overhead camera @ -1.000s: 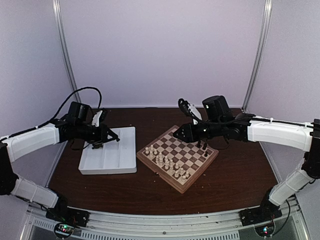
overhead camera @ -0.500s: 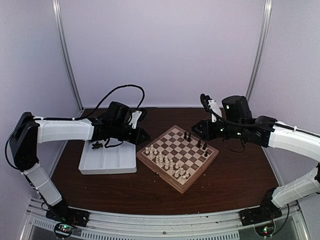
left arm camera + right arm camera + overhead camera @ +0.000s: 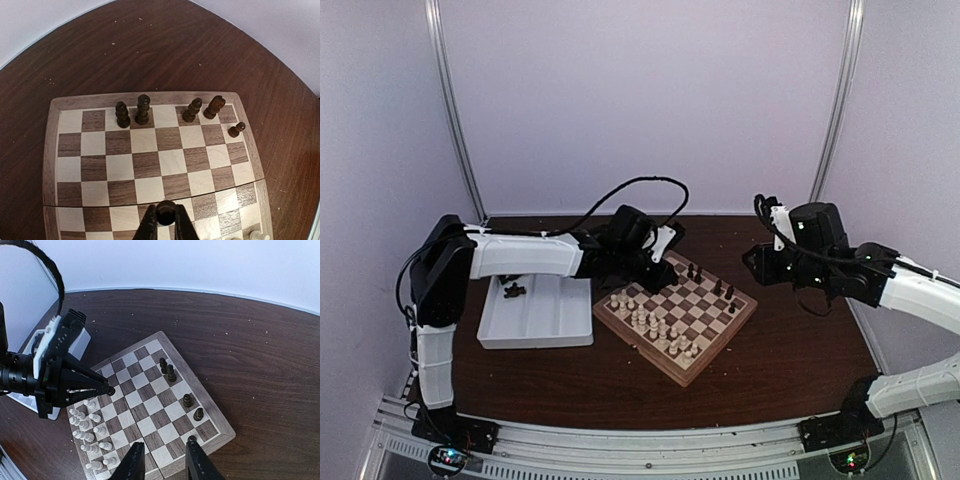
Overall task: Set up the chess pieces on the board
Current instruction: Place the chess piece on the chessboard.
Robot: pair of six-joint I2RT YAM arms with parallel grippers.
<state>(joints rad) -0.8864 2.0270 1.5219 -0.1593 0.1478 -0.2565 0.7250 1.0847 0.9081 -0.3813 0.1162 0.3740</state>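
Note:
The dark chess piece is still above the board (image 3: 720,348) and would drop short now. My left gripper needs to keep holding it and first move about 5 cm down and about 4 cm to the right, until it is at the dark square past the seam, before letting go.
The board (image 3: 720,348) lies at the table's middle, its rim also in the left wrist view (image 3: 50,150) and the right wrist view (image 3: 198,387). Several dark chess pieces (image 3: 143,109) stand along its far edge (image 3: 718,288). My left gripper (image 3: 670,272) hovers over the board's far-left part, shut on a dark chess piece (image 3: 166,212), whose round top shows between the fingers. More dark pieces (image 3: 513,290) lie in the tray. My right gripper (image 3: 162,460) is open and empty, held off the board's right side (image 3: 752,262).
A white compartment tray (image 3: 535,330) sits left of the board. Cream-white pieces (image 3: 650,322) fill the board's near rows, also in the right wrist view (image 3: 90,430). The left arm's black cable arcs above its gripper. Metal posts stand at the back corners.
My left arm has swung right from the tray to over the board, carrying a dark piece. My right arm has drawn back to the right, off the board.

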